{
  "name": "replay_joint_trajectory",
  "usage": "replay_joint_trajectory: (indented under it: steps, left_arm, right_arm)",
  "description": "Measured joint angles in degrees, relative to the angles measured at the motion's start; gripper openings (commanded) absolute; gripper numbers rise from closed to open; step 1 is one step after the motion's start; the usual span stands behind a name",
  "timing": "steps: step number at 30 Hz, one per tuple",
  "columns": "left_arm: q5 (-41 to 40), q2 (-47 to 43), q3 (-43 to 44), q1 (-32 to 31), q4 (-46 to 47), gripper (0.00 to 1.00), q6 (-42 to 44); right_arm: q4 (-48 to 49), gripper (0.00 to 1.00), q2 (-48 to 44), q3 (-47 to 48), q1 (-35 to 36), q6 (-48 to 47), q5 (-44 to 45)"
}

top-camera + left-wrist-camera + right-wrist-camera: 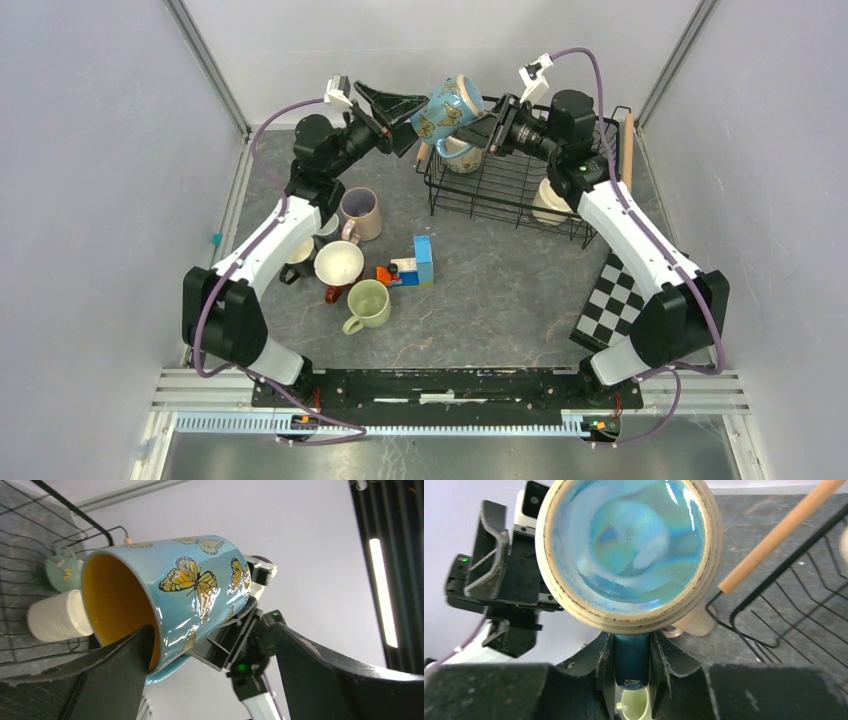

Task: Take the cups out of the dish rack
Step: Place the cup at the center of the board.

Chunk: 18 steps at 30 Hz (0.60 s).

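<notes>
The blue butterfly cup's rim (160, 636) at its yellow opening (115, 600) is the part my left gripper should grab next. The cup's base then stays free, so the cup can be set upright.
A blue butterfly cup (449, 108) hangs in the air over the left end of the black wire dish rack (520, 190). My right gripper (488, 131) is shut on its handle (631, 660), with the cup's base (629, 550) facing the right wrist camera. My left gripper (398, 106) is open, and its wide jaws straddle the cup's yellow mouth (115, 600) without closing on it. Three cups sit in the rack, a pale green one (462, 155) and two cream ones. Several cups stand on the table at the left, among them a pink-beige one (360, 212), a cream one (338, 264) and a pale green one (368, 303).
A blue-and-orange toy block cluster (412, 265) lies beside the unloaded cups. A checkered board (610, 302) lies at the right under the right arm. The rack's wooden rod handles (628, 150) stick out at its sides. Walls close in on both sides.
</notes>
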Motion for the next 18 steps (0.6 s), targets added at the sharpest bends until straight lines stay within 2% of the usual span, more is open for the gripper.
replay_joint_trajectory:
  steps: [8,11,18]
  left_arm:
    - [4.00,1.66,-0.48,0.31,11.47,0.76,-7.10]
    - [5.38,2.14,-0.48,0.31,13.90,0.67,-8.70]
    - [8.07,2.14,-0.48,0.31,18.82,0.57,-13.40]
  right_arm:
    - [13.22,0.00,-0.02,-4.37,-0.72,10.86,-7.87]
    - [15.96,0.00,-0.02,-4.39,-0.72,12.55,-10.25]
    - [21.09,0.00,-0.04,-5.92,-0.76,13.84,-14.82]
